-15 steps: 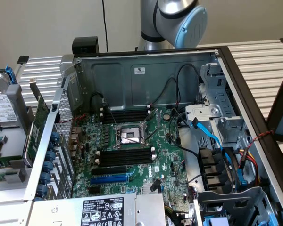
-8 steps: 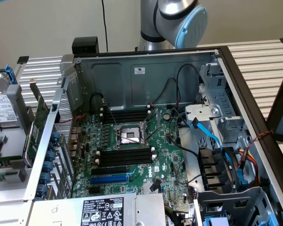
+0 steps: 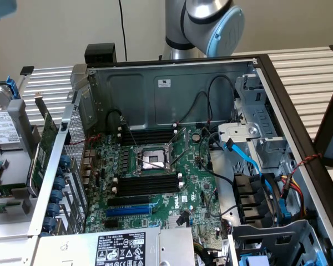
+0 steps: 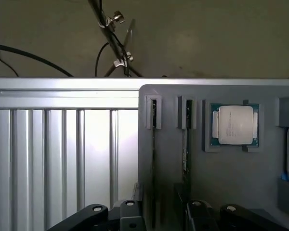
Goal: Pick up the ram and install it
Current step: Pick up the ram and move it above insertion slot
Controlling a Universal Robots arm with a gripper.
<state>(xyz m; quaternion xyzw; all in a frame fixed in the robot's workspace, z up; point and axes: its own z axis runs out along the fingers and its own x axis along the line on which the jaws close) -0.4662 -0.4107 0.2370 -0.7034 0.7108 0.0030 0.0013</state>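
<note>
My gripper will next take hold of the stick by its long thin edge (image 4: 153,175), and then it will install the stick in an empty memory slot.
In the wrist view the ram (image 4: 186,144) is a thin stick standing on edge in a slot of a grey holder (image 4: 231,173). A second thin stick (image 4: 153,115) stands in the neighbouring slot. My gripper (image 4: 162,217) hovers over the near end of these slots, open, with nothing between its fingers (image 4: 130,211). In the exterior view the open computer case (image 3: 172,88) shows the motherboard's empty black memory slots (image 3: 147,185) on the near side of the processor socket (image 3: 152,160), and more slots (image 3: 150,136) on its far side. The arm's joint (image 3: 211,22) rises behind the case.
A processor chip (image 4: 234,125) sits in the grey holder beside the sticks. A ribbed white tabletop (image 4: 62,159) adjoins the holder. In the case, blue and black cables (image 3: 250,160) crowd the exterior view's right, a blue slot (image 3: 127,211) lies near the front, and a green expansion card (image 3: 41,155) stands outside.
</note>
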